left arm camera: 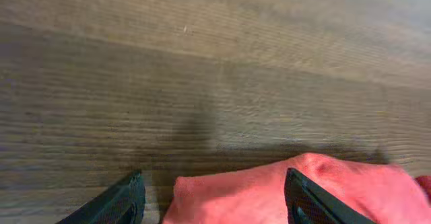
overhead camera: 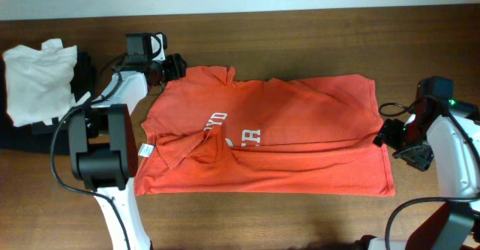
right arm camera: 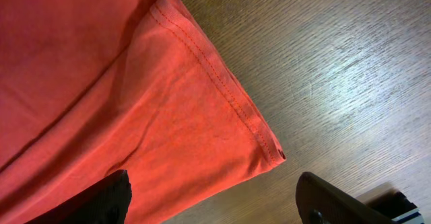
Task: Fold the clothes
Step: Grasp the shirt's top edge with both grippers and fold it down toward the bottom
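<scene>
I will fold the orange-red T-shirt (overhead camera: 270, 134) over itself, so my right gripper will next grab it by its hemmed corner, opposite my left gripper's corner.
The orange-red T-shirt (overhead camera: 270, 134) lies spread on the wooden table, partly folded, with white lettering showing near its middle. My left gripper (overhead camera: 174, 67) is open at the shirt's far left corner; in the left wrist view its fingers (left arm camera: 214, 200) straddle a raised edge of the shirt (left arm camera: 269, 190). My right gripper (overhead camera: 391, 139) is open at the shirt's right edge; in the right wrist view its fingers (right arm camera: 214, 198) straddle the hemmed corner of the shirt (right arm camera: 202, 130).
A white folded garment (overhead camera: 37, 81) lies on a black garment (overhead camera: 19, 134) at the far left. The left arm's forearm (overhead camera: 101, 160) stands by the shirt's left edge. Bare wood shows along the back (overhead camera: 315, 40).
</scene>
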